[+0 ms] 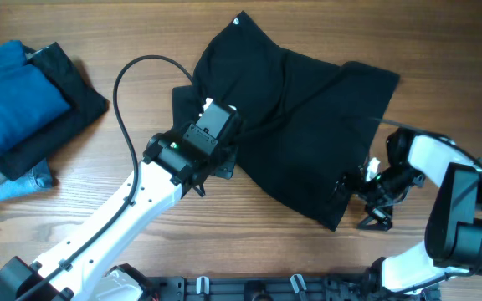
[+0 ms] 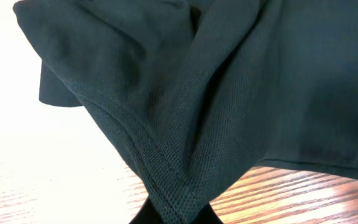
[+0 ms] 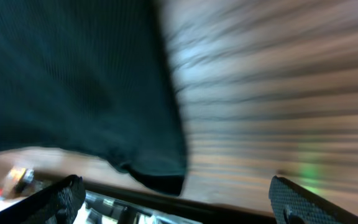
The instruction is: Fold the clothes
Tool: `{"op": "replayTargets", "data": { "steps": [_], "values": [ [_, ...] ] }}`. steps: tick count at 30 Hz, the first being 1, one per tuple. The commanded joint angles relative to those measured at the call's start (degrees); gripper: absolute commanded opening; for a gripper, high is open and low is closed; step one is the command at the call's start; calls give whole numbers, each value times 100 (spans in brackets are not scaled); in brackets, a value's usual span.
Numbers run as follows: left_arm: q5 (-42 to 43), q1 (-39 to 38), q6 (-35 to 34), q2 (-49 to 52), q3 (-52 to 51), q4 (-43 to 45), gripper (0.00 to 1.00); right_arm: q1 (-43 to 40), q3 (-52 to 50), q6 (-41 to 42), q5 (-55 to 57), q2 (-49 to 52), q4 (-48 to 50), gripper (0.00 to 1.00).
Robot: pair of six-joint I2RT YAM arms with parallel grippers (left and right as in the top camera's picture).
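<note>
My right gripper takes hold of the black garment by its near corner next, to straighten the garment between both grippers for folding.
The clothes are one large black garment, spread rumpled across the middle of the table, with a small white mark at its far tip. My left gripper sits at the garment's left edge. In the left wrist view the gripper is shut on a stitched hem fold of the garment, which is lifted off the wood. My right gripper is beside the garment's near right corner. In the right wrist view its fingers are wide apart and empty, with a garment corner just ahead; that view is blurred.
A bright blue folded garment lies on a plain black folded cloth at the far left, with grey and denim fabric beneath. A black cable loops above the left arm. A black rail runs along the near table edge.
</note>
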Motion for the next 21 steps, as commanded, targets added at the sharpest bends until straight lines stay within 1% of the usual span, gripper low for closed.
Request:
{"op": "replayTargets", "data": {
  "steps": [1,3,6,11,13,14,15,16,17,19,20,21],
  "values": [
    [-96,-20,116,28,7,-2,4,323,-341,-247,-852,-22,225,100],
    [-96,-20,116,28,7,-2,4,492,-470,-24,-855,-24,330,100],
    [-96,-20,116,28,7,-2,4,761,-579,74,-855,-22,431,100],
    [-94,-20,116,28,7,-2,4,1025,-592,439,-848,-22,654,100],
    [-96,-20,116,28,7,-2,4,1043,-592,739,-780,-24,885,93],
    [-94,-20,114,28,7,-4,4,1043,-592,831,-726,-22,970,86],
    [-94,-20,114,28,7,-7,4,1043,-592,953,-614,-22,1106,71],
    [-94,-20,116,28,7,-7,4,1043,-592,1115,-422,-22,1285,52],
    [-94,-20,114,28,7,-7,4,1043,-592,1368,-179,-22,1438,43],
    [-94,-20,114,28,7,-7,4,1043,-592,1746,153,-24,1606,14],
    [-94,-20,114,28,7,-7,4,1043,-592,1853,260,-22,1679,4],
    [-94,-20,114,28,7,-9,4,1043,-590,1980,328,-22,1777,4]
  ]
}}
